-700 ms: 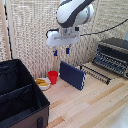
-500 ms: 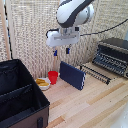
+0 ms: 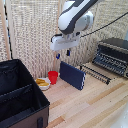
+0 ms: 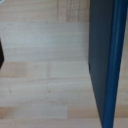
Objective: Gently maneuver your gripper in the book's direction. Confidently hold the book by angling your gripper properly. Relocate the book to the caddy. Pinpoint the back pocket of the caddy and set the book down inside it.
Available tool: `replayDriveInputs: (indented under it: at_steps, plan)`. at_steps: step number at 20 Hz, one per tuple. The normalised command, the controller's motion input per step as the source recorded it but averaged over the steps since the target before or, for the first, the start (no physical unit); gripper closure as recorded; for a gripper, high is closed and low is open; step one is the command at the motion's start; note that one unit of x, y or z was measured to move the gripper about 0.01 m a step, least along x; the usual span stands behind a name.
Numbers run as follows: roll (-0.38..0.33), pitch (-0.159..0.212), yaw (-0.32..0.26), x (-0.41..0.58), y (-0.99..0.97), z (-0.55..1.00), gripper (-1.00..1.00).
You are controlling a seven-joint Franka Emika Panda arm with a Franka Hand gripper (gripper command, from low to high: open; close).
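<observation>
My fingers are too narrow for the upright book's broad cover. My gripper should next grab the book across its thin top edge (image 3: pixel 73 67).
The navy-blue book (image 3: pixel 73 75) stands upright on its edge on the wooden table, a little to the exterior view's right of the red cup. My gripper (image 3: pixel 63 53) hangs just above the book's upper corner, apart from it, its short dark fingers spread with nothing between them. The black caddy (image 3: pixel 20 95) fills the exterior view's lower left, with inner dividers showing; its back pocket (image 3: pixel 10 72) runs along the rear wall. In the wrist view the book (image 4: pixel 106 60) appears edge-on over the wood, and no fingers show there.
A red cup (image 3: pixel 52 77) and a small bowl with yellow contents (image 3: pixel 42 83) stand between caddy and book. A black-and-silver toaster oven (image 3: pixel 113 55) with a pulled-out rack sits at the exterior view's right. A slatted screen backs the table.
My gripper has shifted slightly toward the book; the book, cup and caddy have not moved.
</observation>
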Motion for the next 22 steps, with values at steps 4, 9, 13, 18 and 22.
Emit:
replayDriveInputs:
  at_steps: [4, 9, 13, 18, 22]
  plan:
    - [0.0, 0.0, 0.078, 0.144, -0.49, -0.15, -1.0]
    - [0.0, 0.0, 0.002, 0.117, -0.42, -0.23, -1.0]
    - [0.0, 0.005, 0.0, 0.152, -0.35, -0.27, -1.0]
    - [0.0, 0.028, 0.0, 0.156, -0.26, -0.27, -1.0]
    - [-0.015, 0.05, 0.0, 0.116, -0.13, -0.23, -1.0]
